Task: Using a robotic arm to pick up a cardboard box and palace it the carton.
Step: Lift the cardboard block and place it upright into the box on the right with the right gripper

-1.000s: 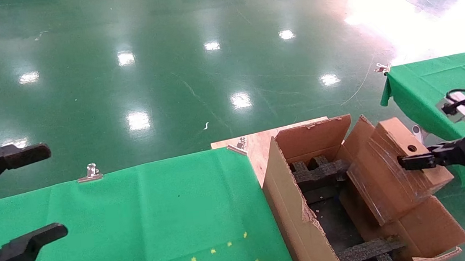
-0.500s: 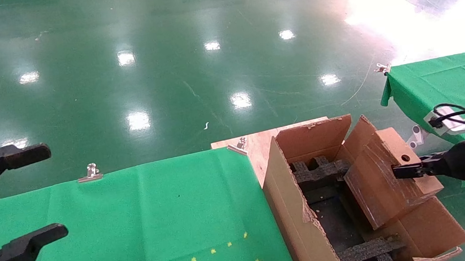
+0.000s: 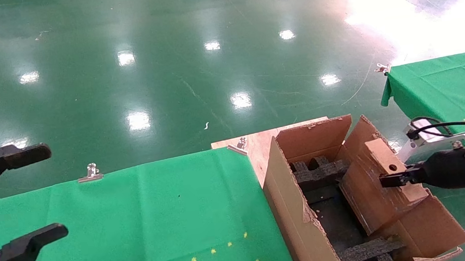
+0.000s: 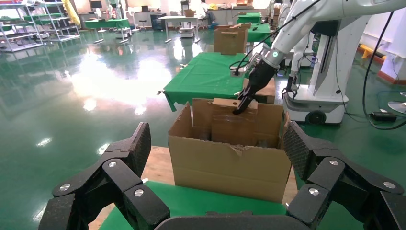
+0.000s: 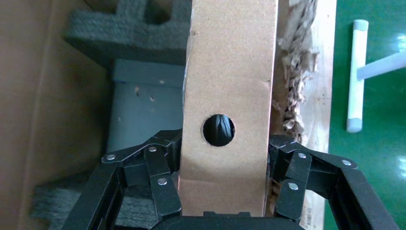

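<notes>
My right gripper needs to lower the small cardboard box farther in before releasing it: the box hangs tilted high above the carton's dark bottom.
My right gripper is shut on the small taped cardboard box, which hangs tilted with its lower end inside the large carton. In the right wrist view the box's narrow face with the round hole sits clamped between my fingers, above black foam inserts. In the left wrist view the white robotic arm reaches down onto the box in the carton. My left gripper is open, parked over the green table at the left.
The carton stands on a wooden board at the end of the green-clothed table. A second green table stands at the right. The carton's right wall stands upright with a ragged top edge. Glossy green floor lies beyond.
My right gripper has moved left and down with the box, so the box has sunk deeper into the carton. The left gripper has not moved.
</notes>
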